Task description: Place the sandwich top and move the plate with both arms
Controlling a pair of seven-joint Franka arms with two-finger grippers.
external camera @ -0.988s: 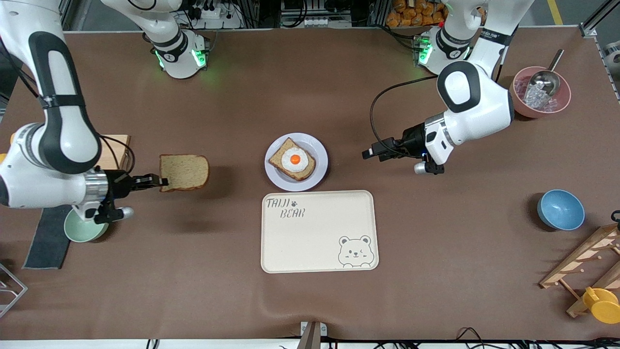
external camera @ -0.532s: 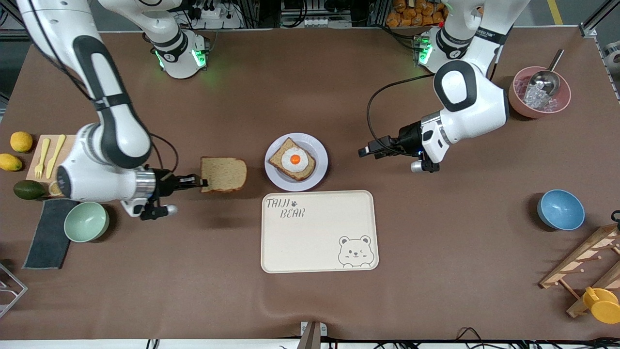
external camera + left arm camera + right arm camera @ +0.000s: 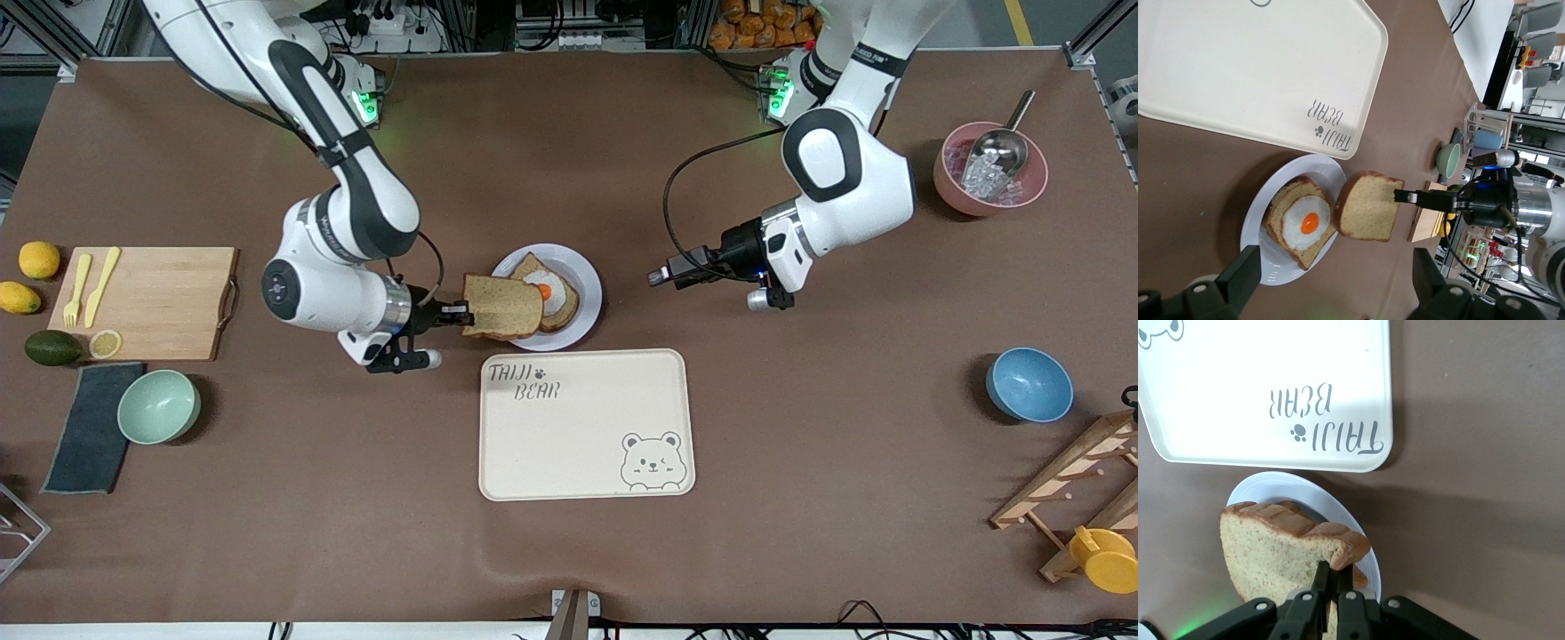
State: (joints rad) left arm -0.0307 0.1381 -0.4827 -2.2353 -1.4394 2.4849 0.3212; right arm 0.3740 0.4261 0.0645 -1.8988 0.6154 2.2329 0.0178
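Note:
The sandwich top hangs past the plate's rim, so it is too early to release. My right gripper should first move the sandwich top (image 3: 501,308) about 6 cm across, over the egg-topped bread (image 3: 556,298), and lower it about 6 cm.
The sandwich top (image 3: 502,307), a plain brown slice, is held by its crust edge in my right gripper (image 3: 462,311), which is shut on it. The slice hangs tilted over the plate's rim toward the right arm's end and partly covers the egg-topped bread (image 3: 556,298) on the lavender-white plate (image 3: 582,267). The right wrist view shows the fingers (image 3: 1327,577) pinching the slice (image 3: 1278,553) above the plate (image 3: 1271,487). My left gripper (image 3: 656,277) is open and empty, beside the plate toward the left arm's end. Its wrist view shows the plate (image 3: 1271,220), the slice (image 3: 1368,207) and its own gripper (image 3: 1335,280).
The cream bear tray (image 3: 582,422) lies just nearer the camera than the plate. A cutting board (image 3: 151,298), green bowl (image 3: 158,406) and dark cloth (image 3: 89,427) sit toward the right arm's end. A blue bowl (image 3: 1029,384), pink bowl (image 3: 991,169) and wooden rack (image 3: 1076,480) sit toward the left arm's end.
My right gripper has carried the sandwich top from beside the cutting board to over the plate's rim. My left gripper has crept slightly toward the plate.

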